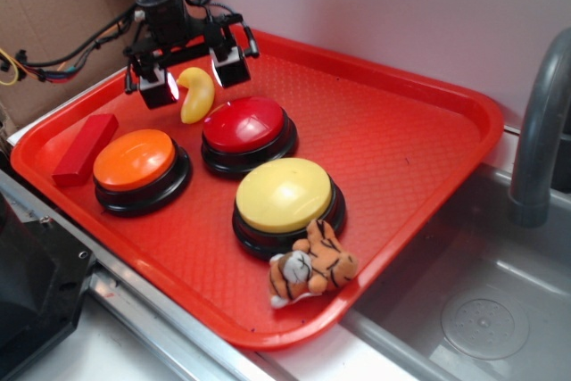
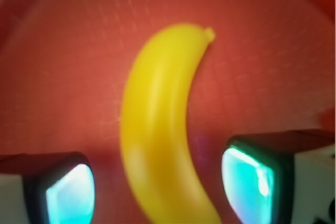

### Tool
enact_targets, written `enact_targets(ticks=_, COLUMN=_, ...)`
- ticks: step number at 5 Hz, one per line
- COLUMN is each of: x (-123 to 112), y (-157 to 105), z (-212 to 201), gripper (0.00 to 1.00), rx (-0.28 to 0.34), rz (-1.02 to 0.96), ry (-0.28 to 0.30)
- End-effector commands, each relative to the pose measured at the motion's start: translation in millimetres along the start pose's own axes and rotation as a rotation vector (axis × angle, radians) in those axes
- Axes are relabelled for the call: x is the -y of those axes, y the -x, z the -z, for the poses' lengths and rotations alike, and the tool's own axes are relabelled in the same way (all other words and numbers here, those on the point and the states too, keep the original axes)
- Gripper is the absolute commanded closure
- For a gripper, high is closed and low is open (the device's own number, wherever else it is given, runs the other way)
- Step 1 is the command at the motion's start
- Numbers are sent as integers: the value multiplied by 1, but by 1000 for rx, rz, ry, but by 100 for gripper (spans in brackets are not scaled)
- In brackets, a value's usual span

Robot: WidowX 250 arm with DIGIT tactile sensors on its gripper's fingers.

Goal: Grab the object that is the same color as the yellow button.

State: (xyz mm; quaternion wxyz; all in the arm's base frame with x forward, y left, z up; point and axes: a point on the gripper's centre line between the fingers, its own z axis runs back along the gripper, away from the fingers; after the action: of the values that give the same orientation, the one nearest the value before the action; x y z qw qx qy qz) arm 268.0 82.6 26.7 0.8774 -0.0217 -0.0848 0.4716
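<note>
The yellow banana (image 2: 160,156) would be missed if my gripper closed now. The gripper's fingers are on either side of the banana in the wrist view, but still too high over the red tray, so I should go lower before closing.
The object, a small glossy yellow banana-shaped piece (image 1: 195,95) (image 2: 160,129), lies on the red tray (image 1: 401,122) behind the red-domed button (image 1: 247,129). My gripper (image 1: 192,76) (image 2: 163,187) hangs over it, open, one finger on each side of the piece. In the wrist view red tray shows between the banana and each pad (image 2: 71,192), so they are apart. The yellow button (image 1: 285,198), a pale dome on a black base, sits at the tray's front middle.
An orange-domed button (image 1: 138,167) stands left of the red one. A red block (image 1: 85,149) lies at the tray's left edge. A small tiger toy (image 1: 312,265) rests at the front rim. A sink with a grey faucet (image 1: 540,140) lies to the right.
</note>
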Motion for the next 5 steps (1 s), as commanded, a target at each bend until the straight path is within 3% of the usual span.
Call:
enact_targets(ticks=1, x=4, y=-18, z=4, gripper=5, rx=59, rz=4, ry=25)
enact_targets(ticks=2, x=8, y=-16, z=7, gripper=100, rx=55, rz=34, ry=2)
enact_targets(ticks=3, x=11, y=-21, z=-21, gripper=100, rx=15, rz=113, ry=31)
enact_targets(ticks=4, x=23, y=-20, z=-62, gripper=100, rx=-52, rz=326, ry=69)
enact_targets(ticks=5, x=36, y=-10, z=-108, gripper=100, rx=-62, rz=477, ry=65)
